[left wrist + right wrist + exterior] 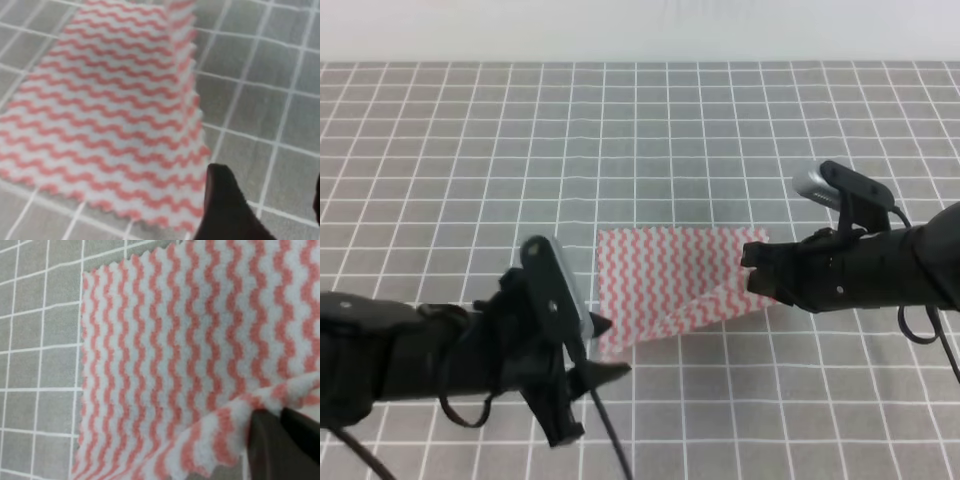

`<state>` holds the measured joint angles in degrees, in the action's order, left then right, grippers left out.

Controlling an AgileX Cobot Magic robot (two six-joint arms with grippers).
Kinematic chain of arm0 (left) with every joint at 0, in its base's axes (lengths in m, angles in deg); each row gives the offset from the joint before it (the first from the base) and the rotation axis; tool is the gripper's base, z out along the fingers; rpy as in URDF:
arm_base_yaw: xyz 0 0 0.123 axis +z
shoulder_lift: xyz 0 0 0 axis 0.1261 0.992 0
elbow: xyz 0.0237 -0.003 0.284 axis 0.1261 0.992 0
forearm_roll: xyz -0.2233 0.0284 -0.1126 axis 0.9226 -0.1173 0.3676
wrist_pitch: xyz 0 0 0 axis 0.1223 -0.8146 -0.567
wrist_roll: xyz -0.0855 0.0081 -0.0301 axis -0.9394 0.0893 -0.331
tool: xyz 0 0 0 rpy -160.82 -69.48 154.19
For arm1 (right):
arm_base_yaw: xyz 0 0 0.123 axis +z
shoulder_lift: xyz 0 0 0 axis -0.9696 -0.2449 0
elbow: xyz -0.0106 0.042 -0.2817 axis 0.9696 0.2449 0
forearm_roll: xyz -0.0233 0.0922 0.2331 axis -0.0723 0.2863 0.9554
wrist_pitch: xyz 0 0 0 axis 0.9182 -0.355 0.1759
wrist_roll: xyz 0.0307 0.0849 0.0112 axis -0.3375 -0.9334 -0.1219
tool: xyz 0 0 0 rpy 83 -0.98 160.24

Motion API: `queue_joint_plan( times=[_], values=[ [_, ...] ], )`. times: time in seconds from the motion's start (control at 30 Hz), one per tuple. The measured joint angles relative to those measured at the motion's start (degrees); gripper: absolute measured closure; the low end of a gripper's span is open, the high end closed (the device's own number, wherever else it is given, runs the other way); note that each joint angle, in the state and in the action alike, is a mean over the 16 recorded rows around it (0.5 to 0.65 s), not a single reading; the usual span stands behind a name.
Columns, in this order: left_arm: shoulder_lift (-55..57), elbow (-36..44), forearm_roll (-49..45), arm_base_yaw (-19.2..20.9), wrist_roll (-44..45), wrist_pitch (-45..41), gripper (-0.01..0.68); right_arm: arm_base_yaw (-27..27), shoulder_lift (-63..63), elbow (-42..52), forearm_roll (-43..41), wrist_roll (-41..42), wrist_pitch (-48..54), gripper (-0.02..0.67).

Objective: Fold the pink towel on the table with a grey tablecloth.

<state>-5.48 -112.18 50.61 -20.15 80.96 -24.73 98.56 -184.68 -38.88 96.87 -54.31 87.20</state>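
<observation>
My left gripper should grab the towel's loose corner on the tablecloth next. Then it can fold the pink towel [660, 280] along with its raised flap [708, 306].
The pink towel [660, 280], with pink-red and white wavy stripes, lies on the table with a grey tablecloth [620, 140] near the middle. My right gripper [758, 266] is shut on the towel's right edge and holds it raised, so a flap slopes down to the front left. In the right wrist view the dark fingers [267, 442] pinch a fold of the towel [175, 350]. My left gripper [605, 348] is open and empty just off the towel's front-left corner. In the left wrist view one finger [222, 205] stands beside the towel's [110, 115] zigzag edge.
The grey gridded cloth [260, 115] runs on all sides of the towel. A pale wall edge [640, 30] bounds the far side of the table. Black cables hang from both arms near the front.
</observation>
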Motion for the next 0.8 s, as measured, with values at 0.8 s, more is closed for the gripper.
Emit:
queue_joint_plan(
  times=[0.8],
  values=[
    [10.24, -0.95, 11.53, -0.04, 19.39, 4.32, 0.306, 0.01, -1.59, -0.53, 0.29, 0.0, -0.35, 0.663]
  ],
)
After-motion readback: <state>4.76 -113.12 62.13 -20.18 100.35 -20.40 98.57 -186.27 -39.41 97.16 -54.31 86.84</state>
